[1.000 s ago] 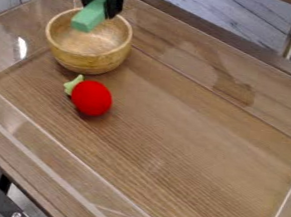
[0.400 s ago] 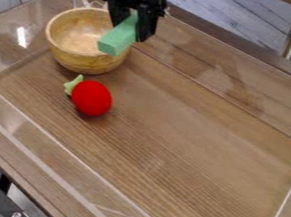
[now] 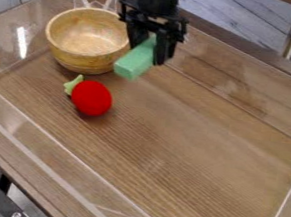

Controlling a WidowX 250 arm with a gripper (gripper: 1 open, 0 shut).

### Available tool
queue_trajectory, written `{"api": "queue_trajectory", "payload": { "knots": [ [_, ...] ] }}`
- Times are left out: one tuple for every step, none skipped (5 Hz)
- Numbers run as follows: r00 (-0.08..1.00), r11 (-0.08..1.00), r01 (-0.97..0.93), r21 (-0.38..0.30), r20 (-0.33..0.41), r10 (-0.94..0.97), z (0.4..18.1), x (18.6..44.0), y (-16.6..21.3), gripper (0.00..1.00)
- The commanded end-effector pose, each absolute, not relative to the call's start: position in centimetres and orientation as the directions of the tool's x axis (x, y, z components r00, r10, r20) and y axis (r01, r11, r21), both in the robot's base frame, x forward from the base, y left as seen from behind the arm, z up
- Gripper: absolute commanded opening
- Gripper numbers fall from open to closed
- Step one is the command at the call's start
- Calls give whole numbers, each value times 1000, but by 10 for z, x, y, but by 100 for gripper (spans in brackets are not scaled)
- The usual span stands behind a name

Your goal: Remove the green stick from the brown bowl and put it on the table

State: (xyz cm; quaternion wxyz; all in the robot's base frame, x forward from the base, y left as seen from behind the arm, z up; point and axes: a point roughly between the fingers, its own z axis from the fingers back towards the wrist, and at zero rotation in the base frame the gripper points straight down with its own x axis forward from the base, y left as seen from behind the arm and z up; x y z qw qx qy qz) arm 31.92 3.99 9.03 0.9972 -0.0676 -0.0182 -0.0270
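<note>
The green stick's lower end hangs above the tabletop beside the brown bowl point(image 3: 86, 38), so my gripper brings the stick down next, before releasing it.
The green stick point(image 3: 135, 62) hangs tilted just right of the brown bowl point(image 3: 86, 38), clear of its rim and above the table point(image 3: 198, 138). My gripper point(image 3: 153, 49) points straight down and is shut on the stick's upper end. The bowl looks empty inside.
A red strawberry-like toy point(image 3: 91, 96) with a green top lies on the table in front of the bowl, just below and left of the stick. Clear acrylic walls point(image 3: 283, 214) edge the tabletop.
The gripper has carried the green stick rightward out of the bowl and slightly lower, past the rim; the stick's angle has turned a little. Bowl and red toy stayed put.
</note>
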Motion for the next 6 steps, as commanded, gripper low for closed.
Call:
{"api": "queue_trajectory", "payload": {
  "knots": [
    [991,992,84,-99,114,-72,102,323,34,0],
    [990,990,102,-100,107,-91,92,322,29,0],
    [989,988,116,-100,100,-106,83,321,26,0],
    [988,986,129,-101,93,-120,73,320,24,0],
    [987,984,144,-100,86,-136,64,319,22,0],
    [985,982,162,-98,83,-154,57,318,21,0]
  ]
}}
